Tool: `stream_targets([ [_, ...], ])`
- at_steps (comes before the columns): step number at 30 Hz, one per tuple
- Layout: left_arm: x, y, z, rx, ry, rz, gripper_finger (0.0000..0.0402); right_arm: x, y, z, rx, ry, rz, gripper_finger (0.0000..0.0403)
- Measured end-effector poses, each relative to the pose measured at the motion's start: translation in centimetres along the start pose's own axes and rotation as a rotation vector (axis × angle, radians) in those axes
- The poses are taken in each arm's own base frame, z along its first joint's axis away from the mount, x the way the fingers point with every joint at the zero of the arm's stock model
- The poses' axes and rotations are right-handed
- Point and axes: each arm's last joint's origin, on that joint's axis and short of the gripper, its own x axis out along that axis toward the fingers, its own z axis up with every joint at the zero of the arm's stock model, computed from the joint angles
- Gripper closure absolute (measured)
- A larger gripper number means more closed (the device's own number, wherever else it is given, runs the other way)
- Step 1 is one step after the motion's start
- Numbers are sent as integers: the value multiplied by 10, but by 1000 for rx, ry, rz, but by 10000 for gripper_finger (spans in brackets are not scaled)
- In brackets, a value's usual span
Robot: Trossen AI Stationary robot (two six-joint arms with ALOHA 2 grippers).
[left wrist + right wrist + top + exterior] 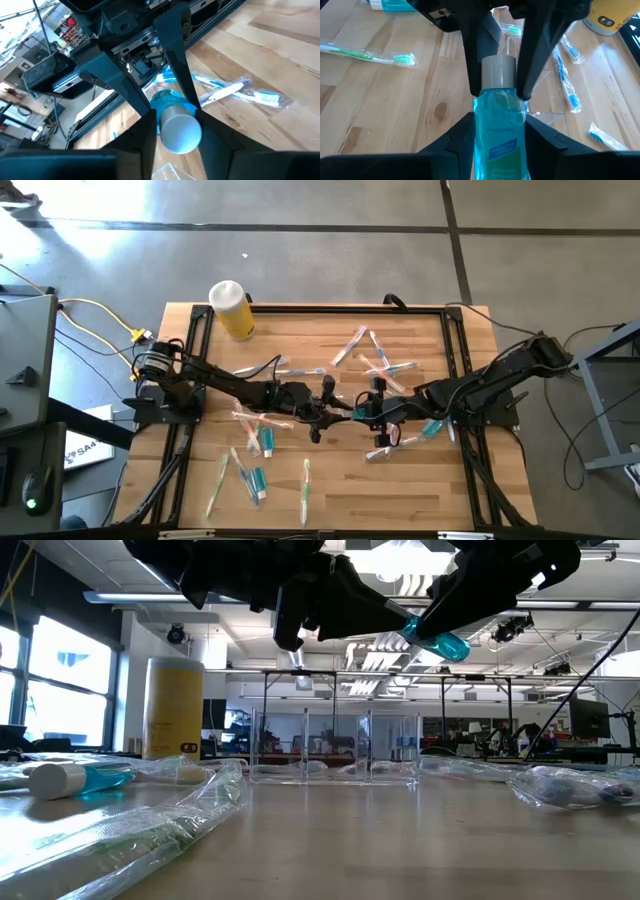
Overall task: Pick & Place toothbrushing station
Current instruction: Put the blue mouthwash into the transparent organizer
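Observation:
The teal mouthwash bottle is ready for my right gripper to release now. In its wrist view, my left gripper's fingers stand around the bottle's cap [498, 73].
A small teal mouthwash bottle with a white cap [499, 100] hangs in mid-air over the table's middle, between my two grippers, which meet head-on. My left gripper [335, 412] [175, 119] is shut on its cap end. My right gripper [372, 416] [499, 119] is shut on its teal body [440, 640]. Below them the clear container [335, 748] [542, 102] stands on the table. Wrapped toothbrushes [375, 362] [305, 485] and more teal bottles [257, 480] lie scattered on the wood. My left gripper pinches the mouthwash bottle's white cap [181, 135] between its two fingers [475, 65]. It comes about level from the table's left, along the mouthwash bottle. My right gripper pinches the teal body [500, 145] between its two fingers [175, 70], slanting down from the table's right. The mouthwash bottle is lifted clear of the table, cap toward the left arm.
A yellow bottle with a white cap [232, 308] [175, 705] stands at the far left corner. A black frame rail [320, 310] runs round the tabletop. Wrapped toothbrushes and a teal bottle lie near the front edge.

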Motion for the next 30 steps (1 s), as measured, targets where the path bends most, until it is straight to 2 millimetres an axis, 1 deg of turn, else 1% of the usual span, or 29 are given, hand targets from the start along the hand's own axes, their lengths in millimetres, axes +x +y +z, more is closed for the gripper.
stream_targets([
  [2,0,0,0,-4,2,2,311,0,0,0,2,1,0,273],
  [3,0,0,0,-8,2,2,313,0,0,0,3,1,0,273],
  [8,0,0,0,-19,1,1,313,0,0,0,4,2,2,274],
  [12,0,0,0,-23,-1,-1,313,0,0,0,18,2,0,262],
  [16,0,0,0,-31,2,1,313,0,-2,0,44,-4,-77,232],
  [19,0,0,-3,-32,30,19,313,-1,-4,1,66,-14,-142,201],
  [25,0,0,-5,-54,73,37,313,-4,-6,-2,62,14,-162,138],
  [28,-1,-1,-6,-44,121,62,313,-10,-8,-6,89,53,-179,118],
  [30,-6,0,-5,-32,179,88,313,-14,-10,-10,123,90,-195,112],
])
